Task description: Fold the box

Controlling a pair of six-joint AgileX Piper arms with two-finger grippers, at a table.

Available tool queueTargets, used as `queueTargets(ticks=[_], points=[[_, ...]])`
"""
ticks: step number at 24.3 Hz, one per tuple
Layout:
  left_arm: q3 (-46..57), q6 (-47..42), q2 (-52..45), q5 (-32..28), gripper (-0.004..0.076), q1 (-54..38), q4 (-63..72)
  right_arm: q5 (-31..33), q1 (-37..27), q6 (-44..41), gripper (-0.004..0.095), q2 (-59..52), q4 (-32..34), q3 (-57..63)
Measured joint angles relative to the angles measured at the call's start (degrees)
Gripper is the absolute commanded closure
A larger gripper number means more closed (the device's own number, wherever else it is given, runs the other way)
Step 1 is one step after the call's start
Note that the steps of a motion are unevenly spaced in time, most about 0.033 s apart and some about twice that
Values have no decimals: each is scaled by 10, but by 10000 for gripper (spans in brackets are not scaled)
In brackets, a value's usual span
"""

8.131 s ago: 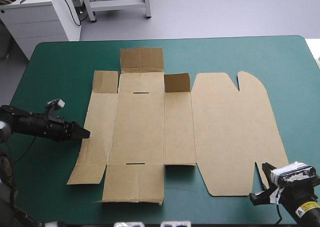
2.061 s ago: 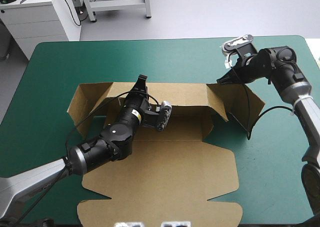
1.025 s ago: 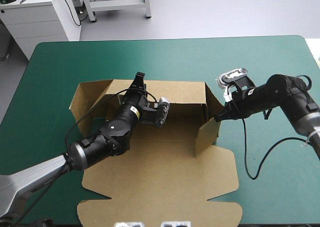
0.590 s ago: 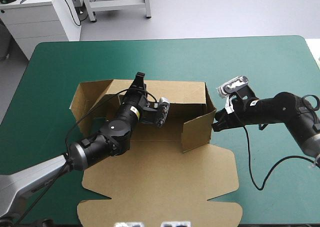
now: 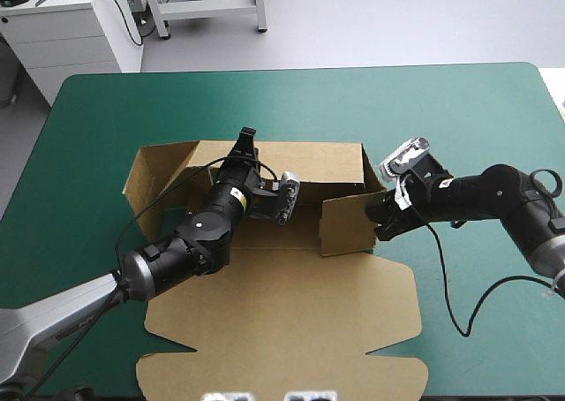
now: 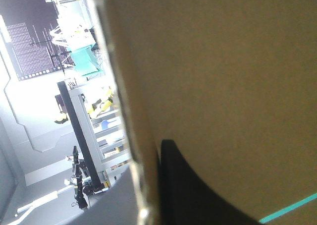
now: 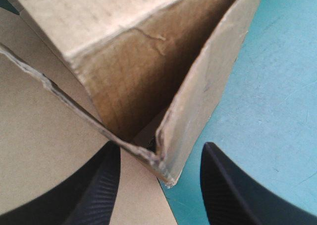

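Observation:
Next, my right gripper grabs the end of the box by its thin upper edge, as the end's broad side is far wider than my finger gap.
The brown box lies mid-table with its lid flat toward the near edge. Its back wall stands upright and the left end flap is raised. My left gripper sits on the back wall's top edge, shut on the board. In the left wrist view one black finger lies against the wall; the other is hidden. My right gripper is open at the box's right end, and the right flap is turned inward. The flap's lower corner sits between my right gripper's fingers.
The teal-green cover shows beyond the back wall and to the right of the box. The lid's cut edge reaches close to the table's near edge. The table's left side past the raised end flap is bare cover.
Earlier the box lay flat. Since the back wall was raised, my right gripper moved nearer from the box's far right corner and pushed the right flap inward across the box's end. The left gripper has moved up to the back wall's top edge.

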State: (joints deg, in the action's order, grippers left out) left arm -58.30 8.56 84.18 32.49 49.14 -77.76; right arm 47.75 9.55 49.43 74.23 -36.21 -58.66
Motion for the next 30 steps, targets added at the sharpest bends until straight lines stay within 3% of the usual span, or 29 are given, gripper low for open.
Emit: queueTargets(ticks=[3,6,9,12,18,28,29,30], points=[[0,-7,1,-1,732,0,-2,-4,4,-2,437,0,-9,8],[0,-9,1,-2,732,0,-2,-51,63,-24,437,5,6,16],[0,-9,1,-2,732,0,-2,-103,113,-76,437,5,58,17],[0,-9,1,-3,732,-1,-3,-142,148,-181,437,10,139,18],[0,-9,2,-4,732,-2,-3,-177,155,-291,444,23,213,18],[0,-5,4,-4,732,-4,7,-225,159,-329,504,73,204,13],[-1,5,4,-4,732,-5,17,-233,159,-330,529,80,192,11],[-1,11,4,-3,732,-5,22,-235,159,-330,654,81,188,11]])
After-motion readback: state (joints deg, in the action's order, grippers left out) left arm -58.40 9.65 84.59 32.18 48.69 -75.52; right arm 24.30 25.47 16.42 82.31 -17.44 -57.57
